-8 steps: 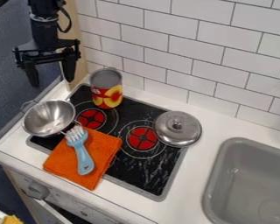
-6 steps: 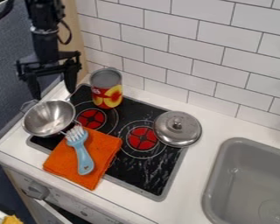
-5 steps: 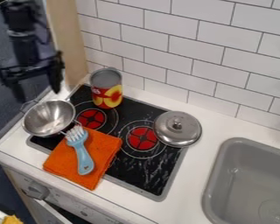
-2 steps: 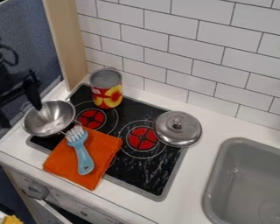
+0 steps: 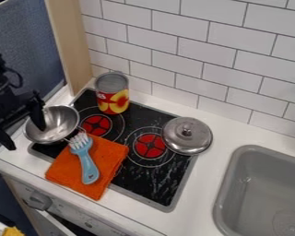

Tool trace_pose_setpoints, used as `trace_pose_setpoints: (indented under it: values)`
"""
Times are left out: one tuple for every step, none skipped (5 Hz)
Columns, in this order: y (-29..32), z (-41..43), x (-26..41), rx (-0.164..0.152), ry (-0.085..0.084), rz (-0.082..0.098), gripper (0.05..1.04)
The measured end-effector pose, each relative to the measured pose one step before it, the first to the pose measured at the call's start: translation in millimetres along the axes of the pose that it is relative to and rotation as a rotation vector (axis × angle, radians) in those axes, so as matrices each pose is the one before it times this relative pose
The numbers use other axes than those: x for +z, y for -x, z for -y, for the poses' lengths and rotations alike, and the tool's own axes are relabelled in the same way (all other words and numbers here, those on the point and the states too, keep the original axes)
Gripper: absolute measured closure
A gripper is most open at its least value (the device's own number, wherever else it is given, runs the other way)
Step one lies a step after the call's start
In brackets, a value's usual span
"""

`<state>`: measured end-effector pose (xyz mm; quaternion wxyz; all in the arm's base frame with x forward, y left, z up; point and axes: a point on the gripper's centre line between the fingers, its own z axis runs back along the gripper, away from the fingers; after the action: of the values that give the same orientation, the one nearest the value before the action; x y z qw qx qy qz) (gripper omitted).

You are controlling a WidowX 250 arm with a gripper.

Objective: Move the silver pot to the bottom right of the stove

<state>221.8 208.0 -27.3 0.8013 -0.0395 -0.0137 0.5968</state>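
My gripper grabs the silver pot (image 5: 61, 125) by its rim next, to move it to the bottom right of the stove.
My gripper (image 5: 24, 131) is open at the left edge, its two black fingers spread wide. One finger overlaps the left part of the silver pot (image 5: 61, 125); the other hangs left of the pot, over the counter's edge. Whether the gripper touches the pot I cannot tell. The round, shiny pot rests at the left side of the black stove (image 5: 151, 186), which has two red burners. Part of the pot's left side is hidden behind the finger.
An orange cloth (image 5: 107, 159) with a blue brush (image 5: 86, 161) on it covers the stove's front left. A can (image 5: 112, 94) stands at the back left, a silver lid (image 5: 187, 135) lies at the right, and a grey sink (image 5: 236, 193) is farther right.
From above and behind the pot, my gripper has moved left and then down toward the front, and one finger now overlaps the pot. The pot and other objects have stayed put.
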Motion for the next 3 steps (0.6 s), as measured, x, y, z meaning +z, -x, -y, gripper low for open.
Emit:
trace_pose_setpoints:
  values:
    - [1.51,2.63,-12.71,0.0046,-0.0113,0.0051,0.083]
    - [2.74,4.32,-6.64,-0.0051,-0.0036,-0.0064,0.139]
    - [-1.57,4.43,-4.14,-0.0079,0.0108,0.0179,0.433]
